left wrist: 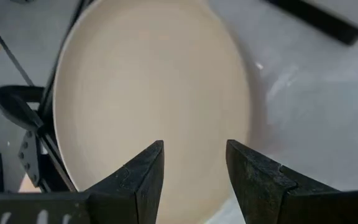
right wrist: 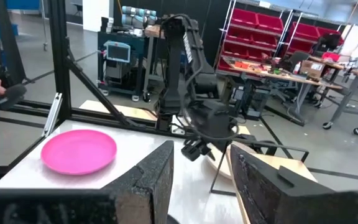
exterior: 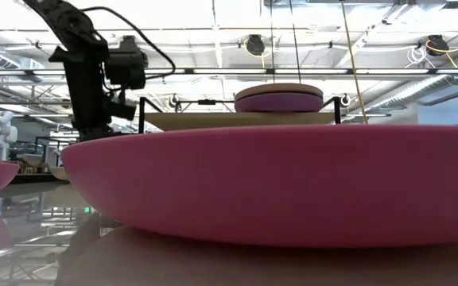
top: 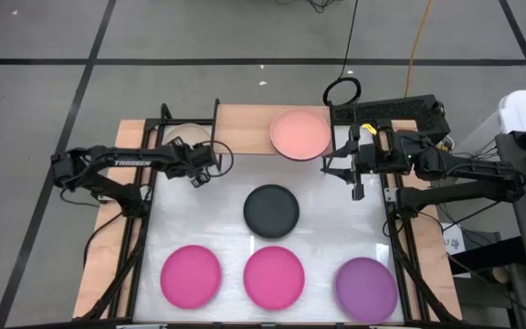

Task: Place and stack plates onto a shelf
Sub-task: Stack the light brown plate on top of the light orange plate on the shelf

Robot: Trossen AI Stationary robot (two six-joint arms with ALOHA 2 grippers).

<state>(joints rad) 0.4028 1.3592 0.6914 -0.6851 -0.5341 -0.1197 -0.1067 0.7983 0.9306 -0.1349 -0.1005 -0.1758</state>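
Next, my left gripper grabs the beige plate by its rim to stack it on the shelf's salmon plate (top: pixel 300 133).
A salmon plate (top: pixel 299 134) lies flat on the right half of the wood shelf (top: pixel 245 119); it also shows in the low view as the salmon plate (exterior: pixel 278 99). A beige plate (top: pixel 183 137) lies on the tabletop, left of the shelf. My left gripper (top: pixel 199 176) is open and hovers at the near rim of the beige plate (left wrist: pixel 148 93), touching nothing. My right gripper (top: pixel 356 180) is open and empty, just right of the shelf's near corner. A dark grey plate (top: pixel 271 209), two hot pink plates (top: pixel 191 276) (top: pixel 274 276) and a purple plate (top: pixel 366 286) rest on the white tabletop.
Black frame bars (top: pixel 142 228) run along both sides of the table. A black power strip (top: pixel 391 111) lies behind the right arm. The left arm (right wrist: pixel 185 74) stands across the table in the right wrist view. One hot pink plate (exterior: pixel 277 183) fills the low view.
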